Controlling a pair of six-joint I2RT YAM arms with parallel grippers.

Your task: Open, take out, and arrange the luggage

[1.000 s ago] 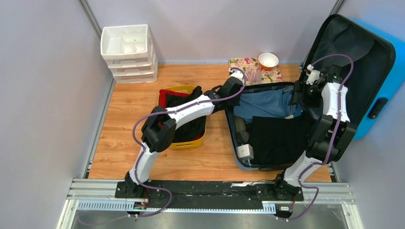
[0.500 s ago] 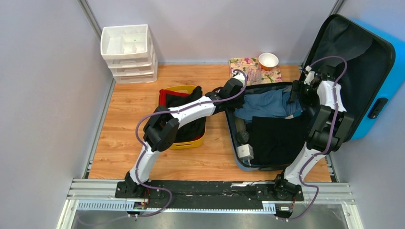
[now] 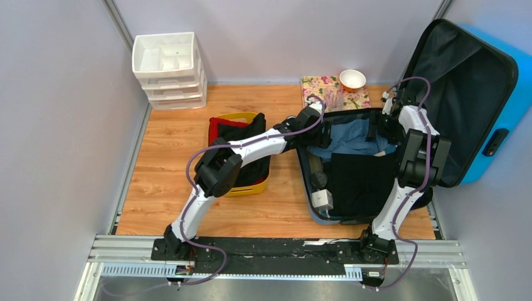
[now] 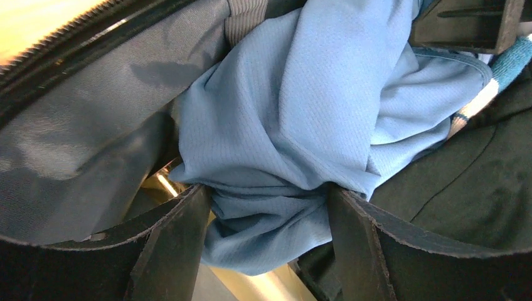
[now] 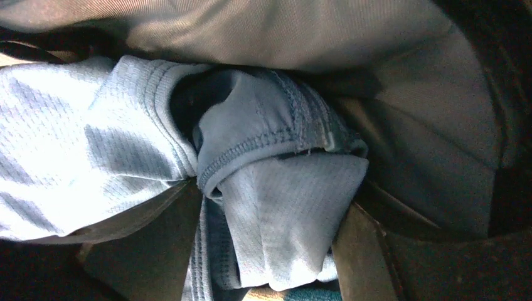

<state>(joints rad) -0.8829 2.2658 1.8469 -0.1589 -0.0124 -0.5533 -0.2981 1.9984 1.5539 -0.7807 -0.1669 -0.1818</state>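
Observation:
My left gripper is going to grab the light-blue garment's bunched end (image 3: 324,149) (image 4: 271,205) next. It leaves the opposite end to my right gripper, so both can take the garment out together.
The luggage (image 3: 509,100), a bright-blue hard-shell suitcase, lies open at the right with its dark-lined lid propped upright. A crumpled light-blue garment (image 3: 351,139) fills the back of its base, and a black garment (image 3: 357,179) lies in front of that. My left gripper (image 3: 324,130) is at the garment's left end. In the left wrist view it (image 4: 265,191) is open, jaws wide apart, with blue fabric (image 4: 313,113) bunched between them. My right gripper (image 3: 375,128) is at the garment's right end. It (image 5: 271,200) is also open, with a fold of the blue garment (image 5: 282,207) between its fingers.
A yellow tub (image 3: 248,188) holding dark clothes stands left of the suitcase. A small white box (image 3: 322,199) lies in the suitcase's front left corner. At the back are a white drawer unit (image 3: 168,69), a floral mat (image 3: 317,83), a clear cup (image 3: 332,97) and a bowl (image 3: 352,79).
My left gripper has gone from shut to open over the blue garment. My right arm has swung left, bringing its gripper down onto the garment's right end.

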